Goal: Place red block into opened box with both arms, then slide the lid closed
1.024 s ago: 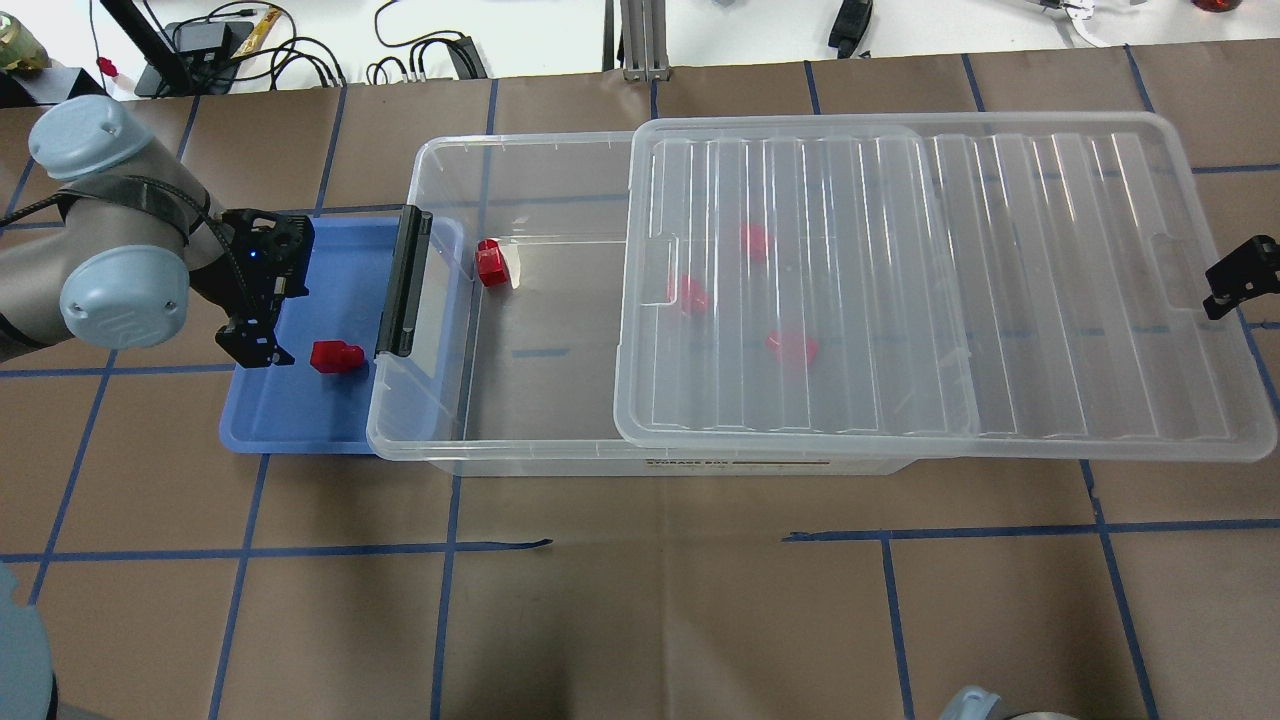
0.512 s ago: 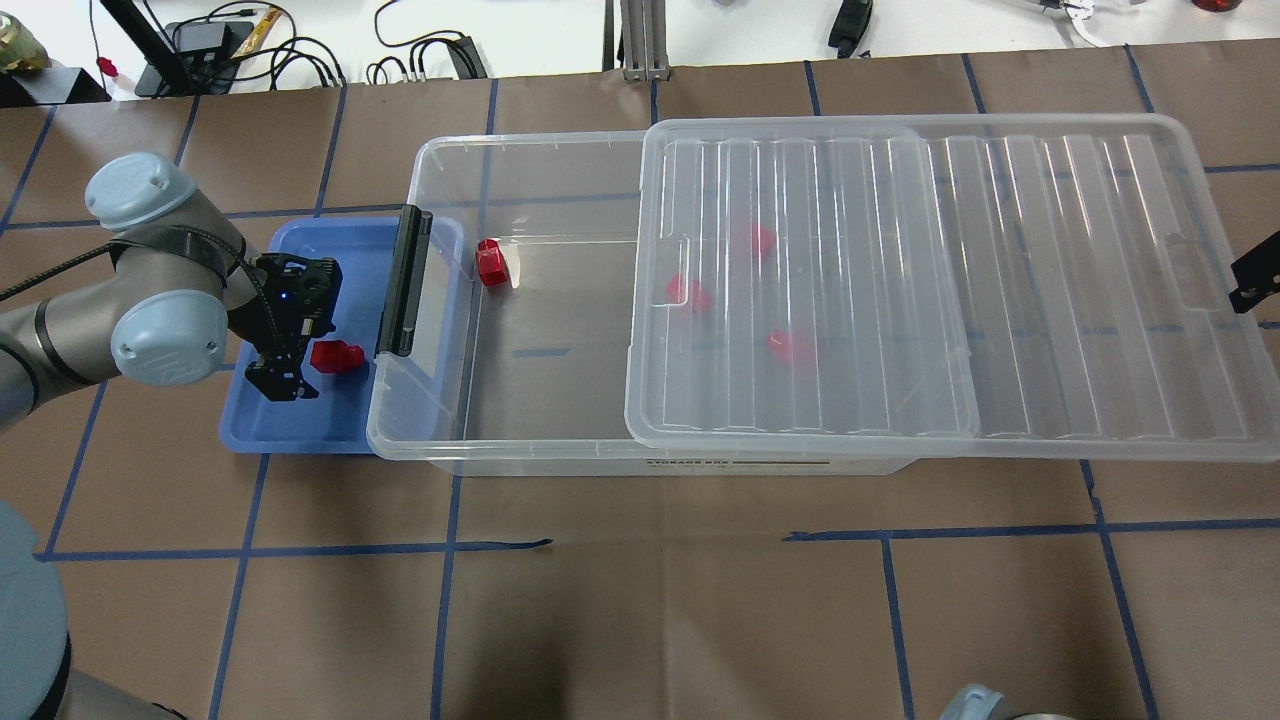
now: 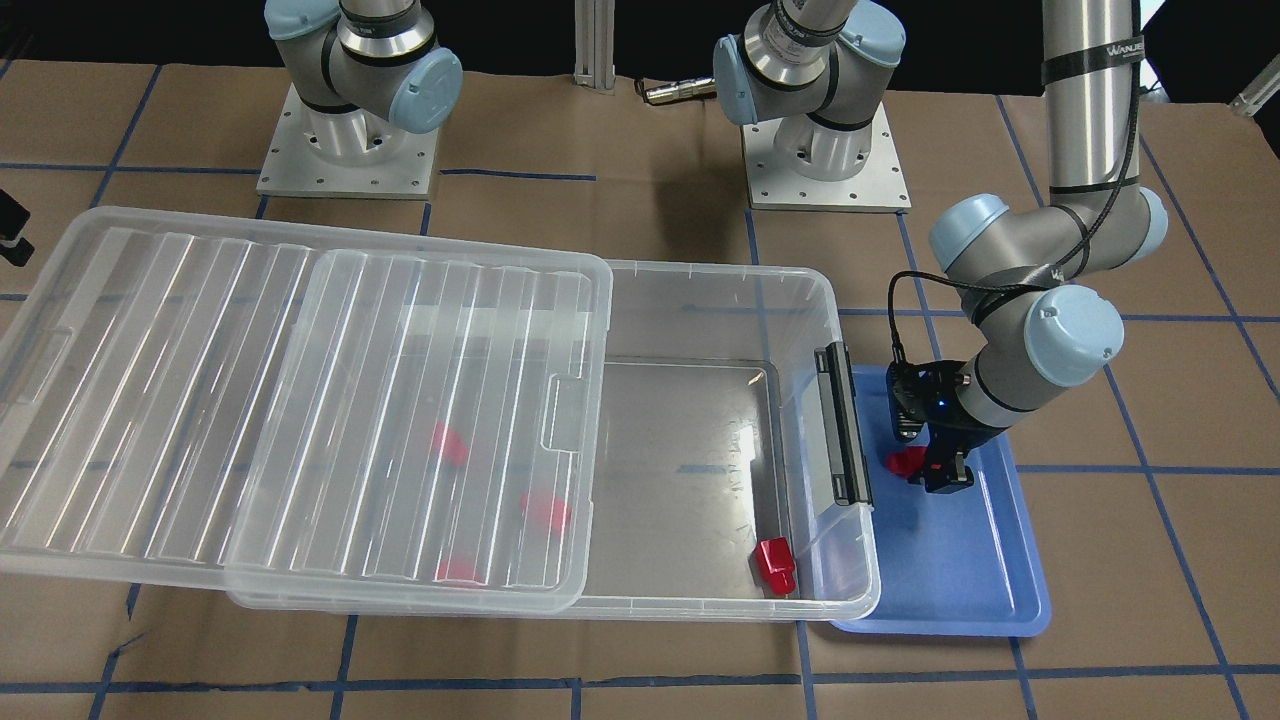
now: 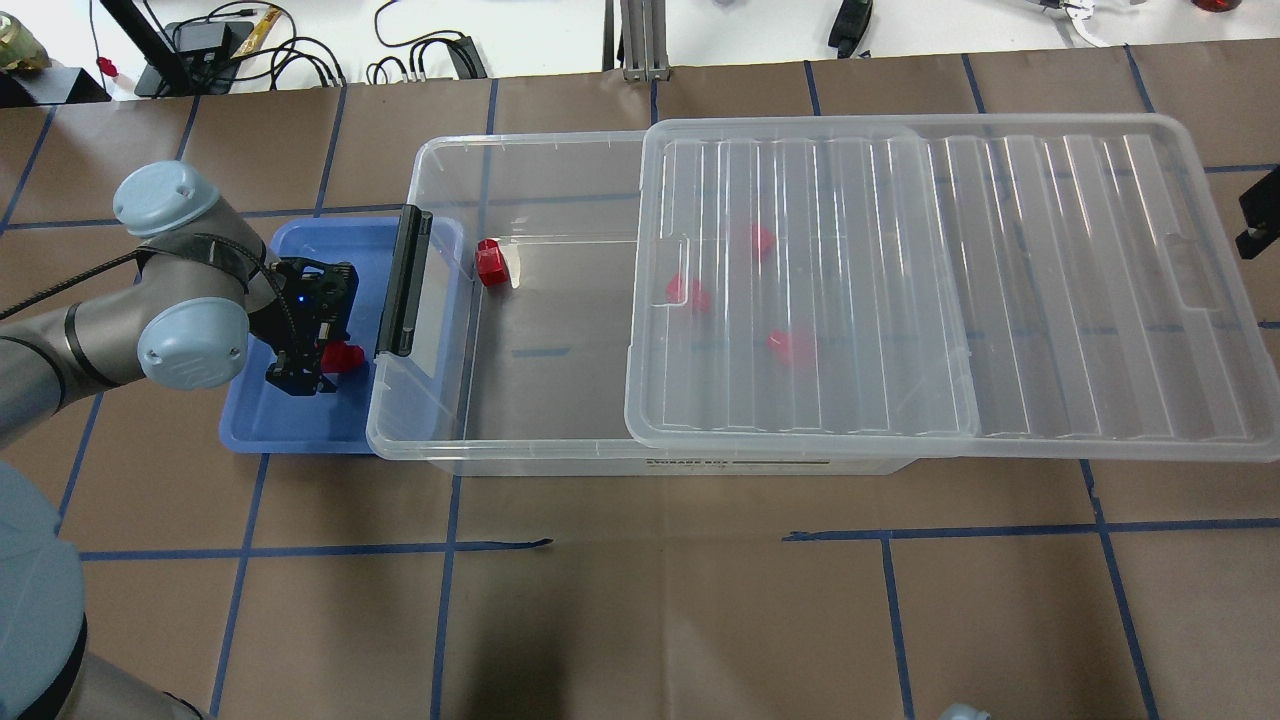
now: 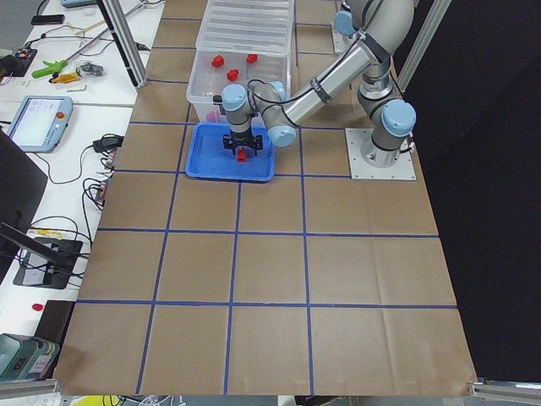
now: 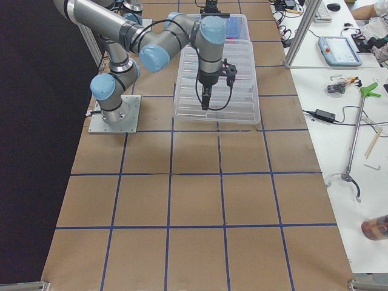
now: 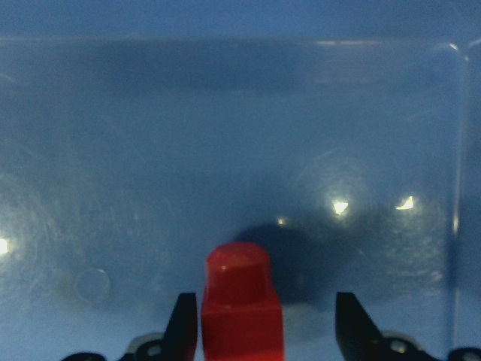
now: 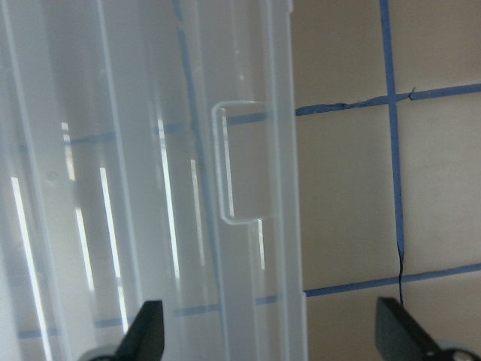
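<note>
I need to grab the red block with my left gripper next, by its square body [image 3: 906,466]. Then it can go into the opened box [image 3: 684,468].
A red block [image 4: 347,356] lies on the blue tray [image 4: 290,425] beside the box [image 4: 520,142]. My left gripper [image 4: 318,362] is low over it and open. In the left wrist view the block [image 7: 239,301] stands between the fingers [image 7: 184,329], close to the left one. The lid [image 4: 1000,280] lies slid to the right, leaving the box's left part uncovered. My right gripper [image 4: 1258,215] is open beyond the lid's right end; its wrist view looks down on the lid's notch tab [image 8: 240,162].
One red block [image 4: 490,263] sits in the open part of the box near the black latch [image 4: 405,285]. Three more [image 4: 687,292] show blurred under the lid. Brown paper with blue tape lines covers the table [image 4: 640,600]. Cables lie along the far edge.
My left gripper has moved right across the tray and now straddles the red block. The lid shifted slightly right. My right gripper has risen higher, off the lid's end.
</note>
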You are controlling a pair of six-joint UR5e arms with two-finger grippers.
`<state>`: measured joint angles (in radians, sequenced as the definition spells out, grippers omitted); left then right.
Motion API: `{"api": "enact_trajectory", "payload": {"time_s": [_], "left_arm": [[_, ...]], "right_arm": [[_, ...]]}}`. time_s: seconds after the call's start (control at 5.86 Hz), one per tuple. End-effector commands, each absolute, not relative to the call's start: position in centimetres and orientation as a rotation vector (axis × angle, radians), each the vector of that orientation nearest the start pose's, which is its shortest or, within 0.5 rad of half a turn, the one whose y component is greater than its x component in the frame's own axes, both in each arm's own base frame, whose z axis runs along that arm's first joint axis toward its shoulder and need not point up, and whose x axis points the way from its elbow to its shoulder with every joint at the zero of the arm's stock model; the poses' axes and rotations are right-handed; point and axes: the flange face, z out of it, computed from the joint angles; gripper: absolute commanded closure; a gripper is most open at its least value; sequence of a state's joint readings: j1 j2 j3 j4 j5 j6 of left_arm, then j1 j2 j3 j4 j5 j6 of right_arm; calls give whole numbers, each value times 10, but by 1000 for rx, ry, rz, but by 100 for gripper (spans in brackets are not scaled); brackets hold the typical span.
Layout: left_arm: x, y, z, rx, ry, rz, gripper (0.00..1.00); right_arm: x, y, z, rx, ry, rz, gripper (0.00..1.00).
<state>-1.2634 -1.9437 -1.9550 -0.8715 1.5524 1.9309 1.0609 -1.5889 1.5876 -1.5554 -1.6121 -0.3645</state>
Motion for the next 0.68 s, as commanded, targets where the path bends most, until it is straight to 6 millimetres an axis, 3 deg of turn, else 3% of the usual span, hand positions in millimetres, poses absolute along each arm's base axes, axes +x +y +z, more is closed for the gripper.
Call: {"api": "enact_trajectory", "payload": {"time_s": [0.0,0.34,0.51], "left_arm": [[33,-551,187,-2240,-2130,-12,89],[26,-554,228,-2276,-2141,9,95],[19,-555,266,-2268,-2136,1,97]], "right_arm": [[-32,-497,547,238,3158,36,0],[68,-496,552,220,3102,6,0],[108,-496,545,203,3100,29,0]]}}
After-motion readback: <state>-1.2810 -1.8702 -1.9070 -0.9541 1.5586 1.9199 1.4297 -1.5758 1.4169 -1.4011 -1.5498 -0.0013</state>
